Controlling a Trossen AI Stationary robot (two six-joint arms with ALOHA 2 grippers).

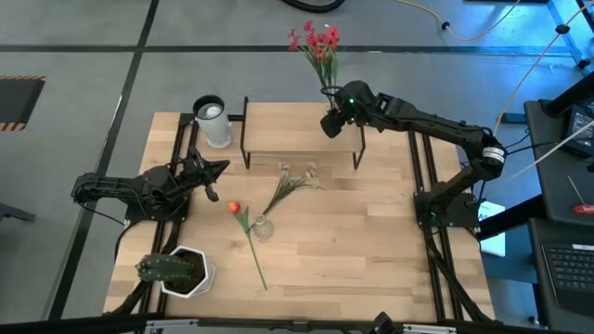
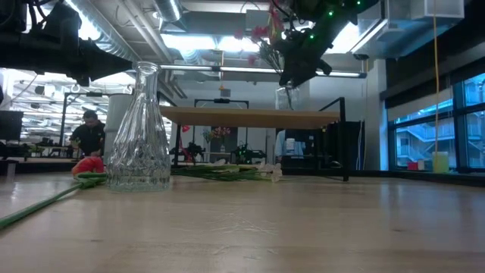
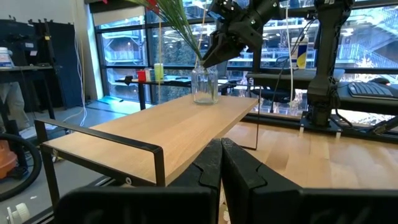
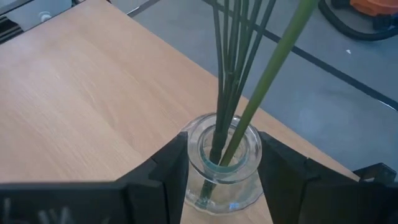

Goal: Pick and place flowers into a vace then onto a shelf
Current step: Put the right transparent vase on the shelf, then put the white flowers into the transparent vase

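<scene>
My right gripper is ready to open. The small vase's base (image 4: pixel 222 202) stands on the shelf board (image 4: pixel 106 99) in the right wrist view, so the vase would stay standing.
A small clear glass vase (image 4: pixel 224 186) holding a spray of small red blossoms (image 1: pixel 314 39) on green stems (image 4: pixel 231 74) stands at the shelf's (image 1: pixel 297 139) far right corner. My right gripper (image 4: pixel 224 140) is shut around its neck. A red tulip (image 1: pixel 234 207) and a white-flowered sprig (image 1: pixel 290 186) lie flat on the table near a second, cut-glass vase (image 2: pixel 140 136), which stands upright and empty. My left gripper (image 3: pixel 221 158) is shut and hovers at the table's left side, touching nothing. My right gripper pinches the small vase by its neck (image 4: pixel 194 163), just under the rim, one finger (image 4: pixel 168 174) on each side. It comes slanting down from the table's right side. The vase stands upright with its base (image 3: pixel 204 99) on the shelf board, and the stems rise between the fingers.
A white cylinder (image 1: pixel 212 121) stands at the table's far left, beside the shelf's (image 3: pixel 168 127) black legs. A spiky green plant in a white pot (image 1: pixel 181 271) sits at the near left corner. The table's near right part is bare wood (image 1: pixel 371 260). A person (image 2: pixel 89 136) shows in the room beyond.
</scene>
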